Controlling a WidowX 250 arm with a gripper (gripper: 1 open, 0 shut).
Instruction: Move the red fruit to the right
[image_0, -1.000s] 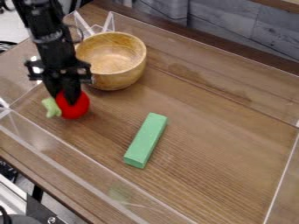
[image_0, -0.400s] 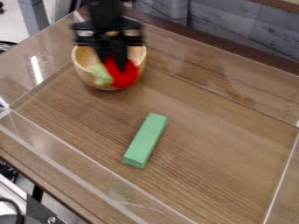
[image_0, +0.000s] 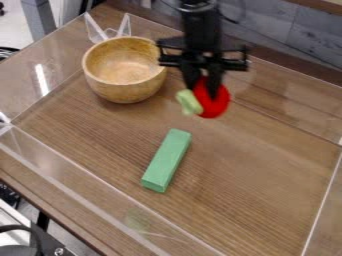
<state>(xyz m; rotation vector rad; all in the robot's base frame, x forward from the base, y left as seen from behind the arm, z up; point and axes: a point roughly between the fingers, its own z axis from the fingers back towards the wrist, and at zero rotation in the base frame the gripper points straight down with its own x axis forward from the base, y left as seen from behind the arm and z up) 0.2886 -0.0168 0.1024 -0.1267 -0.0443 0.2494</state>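
The red fruit's base (image_0: 214, 114) hangs above the wooden tabletop, and the fruit would drop if I opened now, so my gripper should keep holding the fruit and first lower it about 7 cm and move it about 7 cm to the right, away from the bowl.
The red fruit (image_0: 211, 99) is a small bright-red piece with a light green leafy end on its left side. It hangs above the wooden tabletop, right of the wooden bowl (image_0: 124, 68) and above the green block (image_0: 167, 159). My gripper (image_0: 206, 88) points straight down from the black arm and is shut on the red fruit, its dark fingers clamping the top of it.
The wooden bowl stands at the back left of the tabletop. The flat green rectangular block lies near the middle. Clear plastic walls (image_0: 80, 205) fence the table on all sides, with a low front edge.
The gripper has carried the red fruit up off the table at the left, past the bowl, and to the right. Bowl and green block have not moved.
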